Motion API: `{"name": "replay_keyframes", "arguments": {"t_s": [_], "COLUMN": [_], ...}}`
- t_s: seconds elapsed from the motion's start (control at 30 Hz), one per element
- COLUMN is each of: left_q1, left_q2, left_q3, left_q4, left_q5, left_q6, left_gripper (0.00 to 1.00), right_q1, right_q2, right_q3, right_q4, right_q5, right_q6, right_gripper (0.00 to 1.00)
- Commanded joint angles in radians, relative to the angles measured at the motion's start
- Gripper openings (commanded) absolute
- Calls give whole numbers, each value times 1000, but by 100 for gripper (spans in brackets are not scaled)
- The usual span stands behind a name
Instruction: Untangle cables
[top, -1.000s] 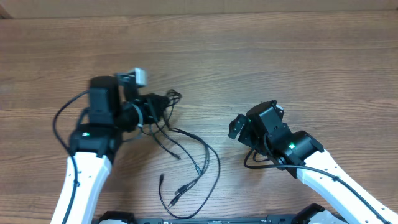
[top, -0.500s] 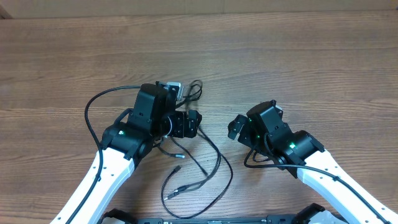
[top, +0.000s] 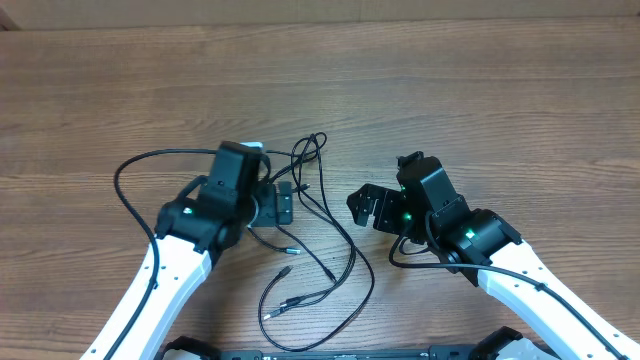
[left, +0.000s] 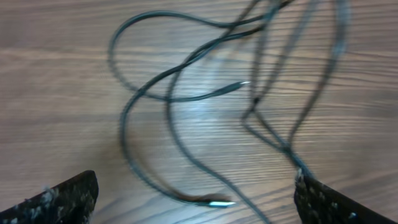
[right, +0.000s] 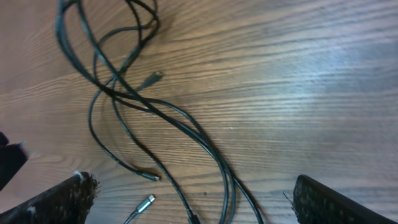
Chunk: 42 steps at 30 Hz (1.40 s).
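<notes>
A crossed black cable has to be untangled from the loops, so the robot's right gripper will next take hold of it along part of it and leave the tips of its plugs free.
Several thin black cables (top: 351, 250) lie loosely tangled on the wooden table between my two arms, their loops crossing at the top and their silver plug tips (top: 285, 272) spread out below. My left gripper (top: 285, 203) stands open just left of the strands and holds nothing. In the left wrist view the blurred cables (left: 169, 98) run ahead of that gripper (left: 199, 206), and one plug tip (left: 219, 203) lies between its fingers. My right gripper (top: 364, 206) is open just right of them. Crossed cables (right: 186, 121) pass between its wide-apart fingers (right: 336, 202).
The thicker black arm cable (top: 130, 190) loops out left of the left arm, and another (top: 405, 262) hangs under the right wrist. The wooden table (top: 480, 90) stretches away behind both grippers.
My left gripper has opened and let go of the cables after carrying them rightward. The strands now lie nearer the middle. My right gripper has turned and edged left toward them.
</notes>
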Motion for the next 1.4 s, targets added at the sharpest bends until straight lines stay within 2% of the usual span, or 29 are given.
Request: {"name": "replay_keyframes", "arguments": {"t_s": [0.0, 0.13, 0.23, 0.57, 0.9, 1.13, 1.37], "left_q1": [84, 167, 207, 212, 212, 212, 212], "left_q2": [0, 0, 0, 3, 3, 3, 3], "left_q3": [21, 21, 21, 21, 20, 21, 20], "left_q4": [-43, -75, -89, -90, -90, -90, -90], "left_q5": [-54, -34, -12, -12, -13, -13, -13], "left_q6": [-30, -27, 32, 45, 46, 46, 46], "left_gripper": [100, 100, 100, 100, 100, 100, 100], "right_q1": [-5, -5, -3, -3, -2, -2, -2], "right_q2": [-5, -2, 15, 215, 424, 488, 542], "right_q3": [8, 8, 8, 8, 8, 8, 8], "right_q4": [42, 87, 132, 328, 569, 716, 800], "right_q5": [-26, -26, -39, -214, -219, -193, -185], "right_q6": [-46, -48, -63, -184, -222, -229, -229], "right_gripper": [100, 100, 100, 100, 100, 91, 86]}}
